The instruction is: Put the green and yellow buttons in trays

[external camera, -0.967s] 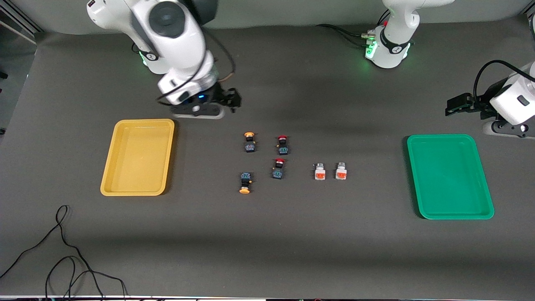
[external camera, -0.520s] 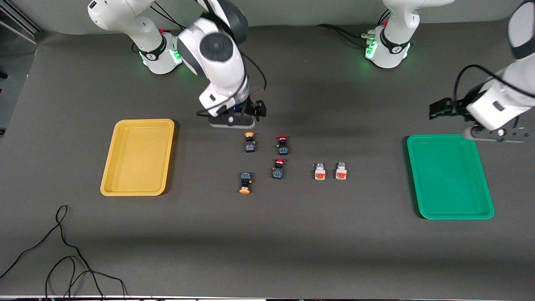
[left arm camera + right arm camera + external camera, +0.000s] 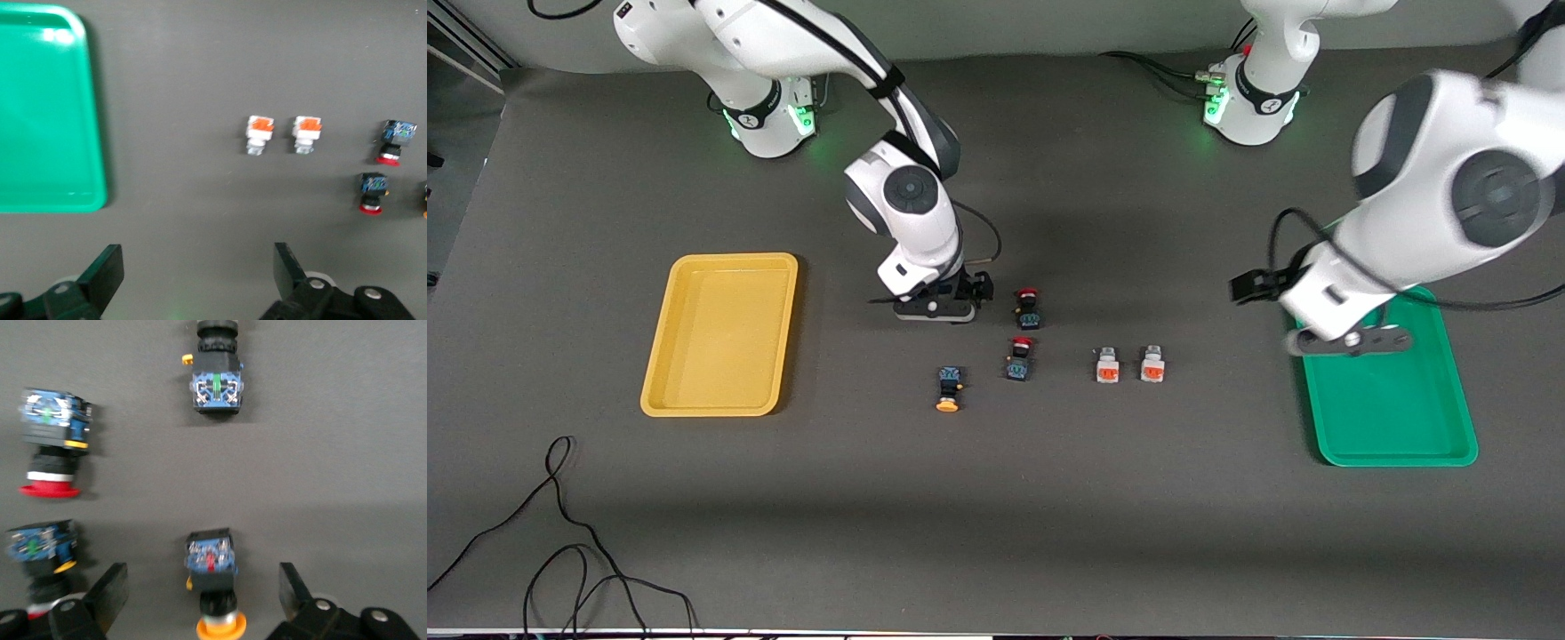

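Observation:
My left gripper should next grab the white block nearest that tray by its orange-faced housing [image 3: 1152,369] and place it in the green tray [image 3: 1396,418].
One yellow-capped button [image 3: 213,587] lies below the open fingers of my right gripper [image 3: 202,597], untouched; in the front view that gripper [image 3: 935,309] hides it. The other yellow-capped button [image 3: 949,389] lies nearer the front camera and also shows in the right wrist view [image 3: 217,380]. Two white blocks with orange faces [image 3: 1107,365] [image 3: 1152,364] stand side by side, also in the left wrist view [image 3: 259,133] [image 3: 307,133]. My left gripper [image 3: 1347,340] is open and empty [image 3: 198,273] over the green tray's [image 3: 1396,418] edge that faces the blocks. The yellow tray [image 3: 720,333] is empty.
Two red-capped black-and-blue switches [image 3: 1029,308] [image 3: 1020,357] lie close beside the right gripper, toward the white blocks. A loose black cable [image 3: 560,533] lies near the front edge at the right arm's end. The green tray [image 3: 40,120] is empty.
The right gripper has come from beside the yellow tray's base-side corner down above the yellow-capped button. The left arm has swung in from the table's end to over the green tray's edge.

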`<action>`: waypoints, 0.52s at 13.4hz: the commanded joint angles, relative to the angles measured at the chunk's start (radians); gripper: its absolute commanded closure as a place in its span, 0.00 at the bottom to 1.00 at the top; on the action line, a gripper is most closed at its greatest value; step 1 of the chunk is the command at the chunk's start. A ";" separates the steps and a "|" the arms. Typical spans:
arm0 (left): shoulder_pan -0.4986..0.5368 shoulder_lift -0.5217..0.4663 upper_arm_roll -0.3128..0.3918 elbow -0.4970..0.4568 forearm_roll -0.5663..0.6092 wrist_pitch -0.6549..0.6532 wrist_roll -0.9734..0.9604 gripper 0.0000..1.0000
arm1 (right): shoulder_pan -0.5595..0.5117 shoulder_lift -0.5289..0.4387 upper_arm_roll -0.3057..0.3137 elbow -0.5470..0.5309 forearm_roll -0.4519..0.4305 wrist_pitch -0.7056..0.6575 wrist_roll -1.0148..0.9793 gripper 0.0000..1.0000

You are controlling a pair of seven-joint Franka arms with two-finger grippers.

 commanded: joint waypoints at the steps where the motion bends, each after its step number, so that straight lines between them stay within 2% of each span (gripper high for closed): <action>1: -0.046 0.068 0.008 -0.047 0.013 0.120 -0.035 0.00 | 0.004 0.060 -0.001 0.014 -0.026 0.062 0.001 0.00; 4: -0.070 0.114 0.010 -0.162 0.032 0.298 -0.034 0.00 | 0.008 0.091 0.001 0.014 -0.026 0.062 0.001 0.02; 5: -0.073 0.133 0.010 -0.190 0.056 0.347 -0.034 0.00 | 0.006 0.089 0.001 0.017 -0.026 0.062 0.009 0.15; 7: -0.093 0.194 0.010 -0.198 0.062 0.400 -0.035 0.00 | 0.003 0.080 0.001 0.022 -0.024 0.053 0.010 0.62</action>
